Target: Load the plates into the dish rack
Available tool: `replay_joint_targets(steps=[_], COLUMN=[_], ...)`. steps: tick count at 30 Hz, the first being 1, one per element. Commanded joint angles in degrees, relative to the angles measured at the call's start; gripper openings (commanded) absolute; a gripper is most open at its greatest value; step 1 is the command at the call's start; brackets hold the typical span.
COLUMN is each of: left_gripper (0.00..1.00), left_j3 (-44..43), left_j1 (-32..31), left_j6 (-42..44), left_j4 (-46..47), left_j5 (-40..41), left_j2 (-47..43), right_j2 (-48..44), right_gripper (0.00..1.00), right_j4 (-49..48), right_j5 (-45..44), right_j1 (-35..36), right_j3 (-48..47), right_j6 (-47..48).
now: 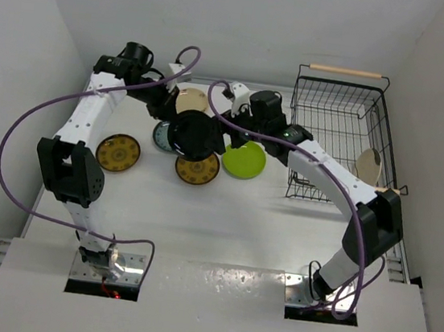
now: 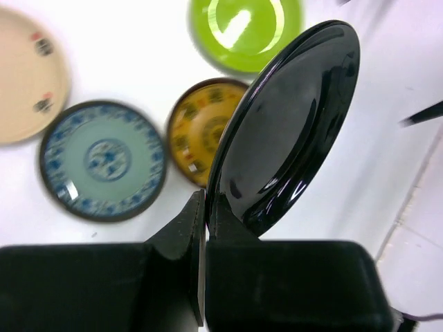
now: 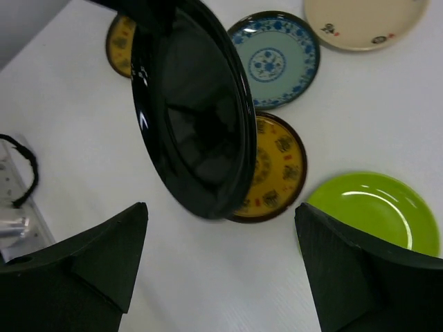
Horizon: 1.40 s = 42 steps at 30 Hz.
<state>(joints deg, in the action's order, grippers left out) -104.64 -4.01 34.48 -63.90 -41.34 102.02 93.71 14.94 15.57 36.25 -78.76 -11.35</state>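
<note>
My right gripper grabs the black plate's (image 3: 194, 111) exposed rim (image 3: 220, 209) next, leaving the opposite edge free for the rack.
My left gripper (image 2: 206, 207) is shut on the rim of the black plate (image 2: 287, 124) and holds it tilted on edge above the table; the plate also shows in the top view (image 1: 195, 137). My right gripper (image 3: 221, 214) is open, its fingers wide apart just short of the black plate's (image 3: 194, 111) lower edge, not touching it. On the table lie the beige plate (image 1: 191, 100), blue patterned plate (image 1: 161, 137), two brown-and-yellow plates (image 1: 118, 153) (image 1: 197, 171) and lime green plate (image 1: 245, 161). The black wire dish rack (image 1: 340, 91) stands at the right, with a cream plate (image 1: 368, 164) upright inside.
Purple cables loop over both arms. The rack has wooden handles at its far and near ends. Grey walls close in the table on the left, back and right.
</note>
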Motion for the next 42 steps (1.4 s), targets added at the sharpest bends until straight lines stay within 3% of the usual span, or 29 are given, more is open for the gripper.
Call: replay_joint_targets(steps=[1,2,5,6,7,8,9,11,12,13,15,16,19,21,24,25,30,37,42], left_gripper=[0.0,0.0,0.0,0.0,0.0,0.0,0.0,0.03,0.14,0.45,0.73,1.0,1.0,1.0,1.0,1.0,1.0,1.0,1.0], left_j3=[-2.23,-2.23,-2.76,-2.76,-2.76,-2.15,-2.15,-2.15,-2.15,-2.15,-2.93,-3.55,-5.84,-6.54,-5.14,-3.92,2.76,11.47,14.98], left_j1=[-1.26,-1.26,-1.79,-1.79,-1.79,-1.79,-2.31,-2.32,-2.32,-2.32,-2.32,-2.32,-1.71,-1.7,1.54,3.29,7.78,11.83,15.34], left_j6=[-0.64,0.05,0.06,0.06,0.06,0.06,-0.98,-2.83,-4.67,-5.9,-7.84,-9.68,-14.16,-16.54,-17.87,-18.74,-20.07,-20.07,-20.07], left_j4=[-2.45,-3.07,-3.6,-3.6,-3.6,-3.08,-3.07,-0.8,-0.09,0.78,2.81,3.51,6.76,9.82,11.95,12.48,14.77,16.97,18.89], left_j5=[-5.41,-6.29,-7.79,-7.79,-7.79,-7.18,-6.56,-3.67,-2.53,-1.12,3.71,5.73,17.93,30.4,37.63,37.65,37.92,42.47,48.2], left_j2=[-1.91,-1.91,-2.53,-3.05,-3.05,-3.75,-3.76,-4.28,-4.28,-4.28,-4.28,-4.28,-4.28,-4.28,-4.28,-4.28,-3.76,-0.15,1.96], right_j2=[1.64,2.26,4.02,4.2,4.37,3.94,3.59,2.1,0.78,0.16,-2.64,-3.27,-6.34,-8.97,-12.05,-12.32,-12.85,-9.6,-6.97], right_gripper=[0.84,0.82,0.53,0.42,0.18,0.06,0.0,0.0,0.0,0.0,0.0,0.0,0.0,0.0,0.0,0.0,0.0,0.0,0.0], right_j4=[-5.62,-7.01,-8.08,-8.87,-9.14,-9.75,-10.01,-11.15,-12.03,-12.91,-11.87,-11.17,-4.35,-0.2,5.18,7.19,11.86,11.43,9.76], right_j5=[6.39,6.57,6.57,6.84,7.1,7.1,6.32,4.74,2.99,2.1,-2.88,-4.31,-12.39,-17.75,-26.98,-32.48,-43.86,-46.24,-47.48], right_j1=[0.22,0.66,0.75,0.84,0.75,0.93,1.01,0.75,0.93,0.58,0.05,-0.73,-4.15,-7.41,-14.09,-17.15,-28.93,-37.82,-39.41], right_j3=[-2.72,-2.45,-1.66,-1.66,-1.66,-1.22,-1.05,-0.08,0.36,1.15,0.98,-0.33,-5.15,-8.24,-11.41,-11.94,-10.19,-1.58,2.64], right_j6=[-6.48,-6.84,-9.12,-10.17,-10.35,-10.96,-11.14,-11.32,-11.23,-10.8,-10.18,-8.96,-5.28,-2.81,3.26,4.75,19.69,26.38,28.4])
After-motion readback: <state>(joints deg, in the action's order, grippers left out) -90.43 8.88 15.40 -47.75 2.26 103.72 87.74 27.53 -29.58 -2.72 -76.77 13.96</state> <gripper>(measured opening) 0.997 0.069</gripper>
